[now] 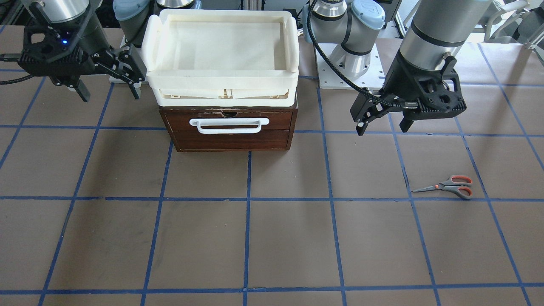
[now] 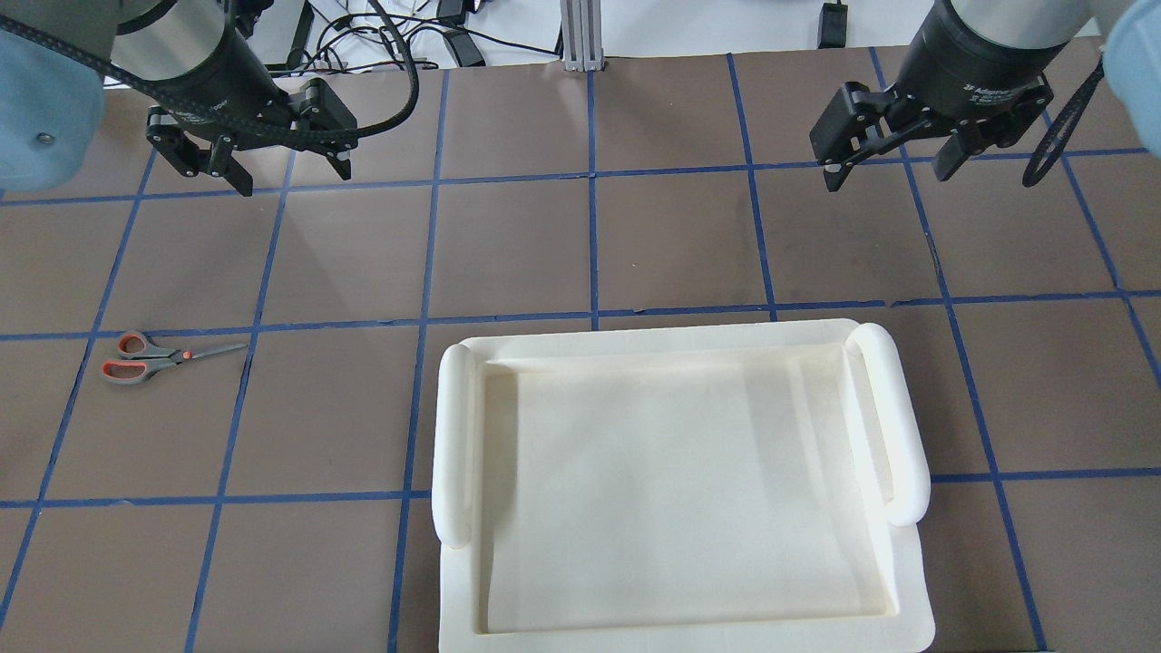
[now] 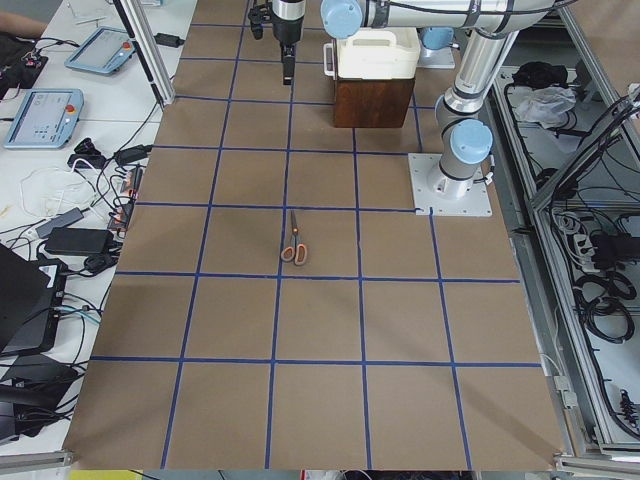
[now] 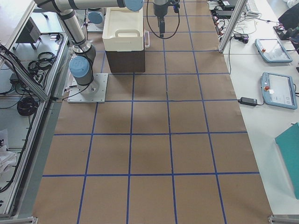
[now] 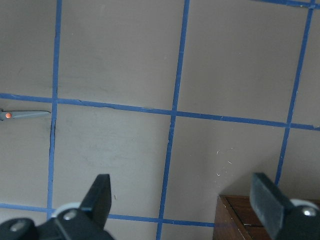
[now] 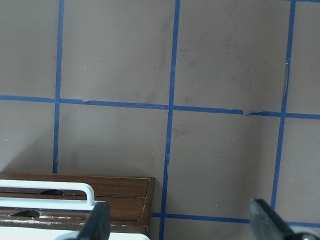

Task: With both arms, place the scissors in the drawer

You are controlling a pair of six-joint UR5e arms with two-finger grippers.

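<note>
My left gripper grabs the scissors' grey stems just below the finger loops next, since the pointed blades lie bare on the tabletop.
The scissors (image 1: 450, 187) lie flat on the brown table, blades closed, far out on my left side; they also show in the overhead view (image 2: 154, 355), and the left wrist view shows the whole blade and the orange pivot (image 5: 25, 115). The dark brown drawer (image 1: 231, 127) is shut, its white bar handle (image 1: 229, 124) facing away from me. My left gripper (image 1: 382, 129) hangs open and empty above the table between drawer and scissors, and shows again in the overhead view (image 2: 292, 181). My right gripper (image 1: 110, 97) is open and empty beside the drawer's other side, also visible from overhead (image 2: 887, 180).
A cream-white plastic tray (image 1: 221, 83) sits on top of the drawer cabinet and hides it in the overhead view (image 2: 453, 435). Blue tape lines grid the table. Tablets and cables lie on side benches (image 3: 40, 110) beyond the table's edge.
</note>
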